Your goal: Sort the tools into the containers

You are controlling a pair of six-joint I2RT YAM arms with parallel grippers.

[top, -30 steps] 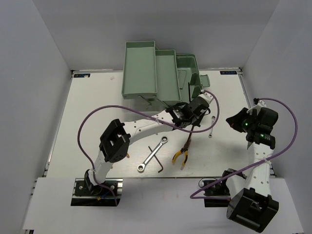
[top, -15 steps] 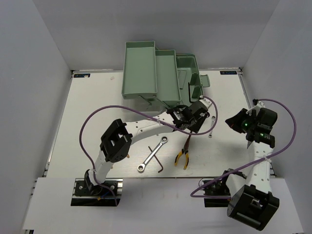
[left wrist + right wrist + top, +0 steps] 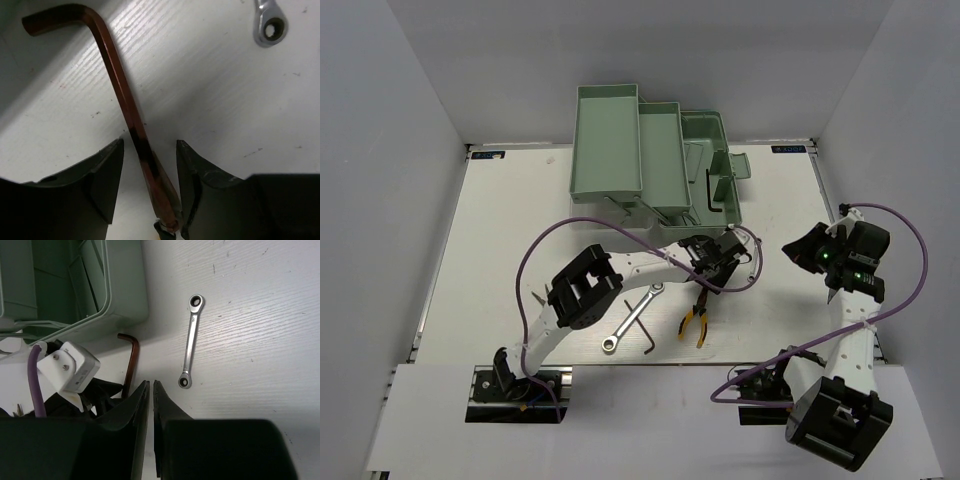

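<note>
The hex key's long leg [image 3: 144, 150] has my fingers down on either side of it in the left wrist view, so my left gripper needs to close on it now.
A dark brown L-shaped hex key [image 3: 117, 85] lies flat on the white table, its long leg running between the spread fingers of my left gripper [image 3: 150, 145], which is open and just misses it. That key [image 3: 131, 360] lies just off the near corner of the mint-green toolbox [image 3: 650, 160]. A small silver wrench [image 3: 191, 342] lies to its right. Yellow-handled pliers [image 3: 697, 318], a ratchet wrench [image 3: 632, 318] and another hex key [image 3: 650, 335] lie nearer the bases. My right gripper [image 3: 151, 385] hovers at the right, shut with only a hairline slit, holding nothing.
One more hex key [image 3: 710, 190] rests inside the toolbox's lower compartment. The left arm's purple cable [image 3: 560, 235] loops over the table's left half. White walls close the table in on three sides.
The left gripper has opened and come down over the brown hex key. The right jaws have parted by a sliver; that arm has barely moved.
</note>
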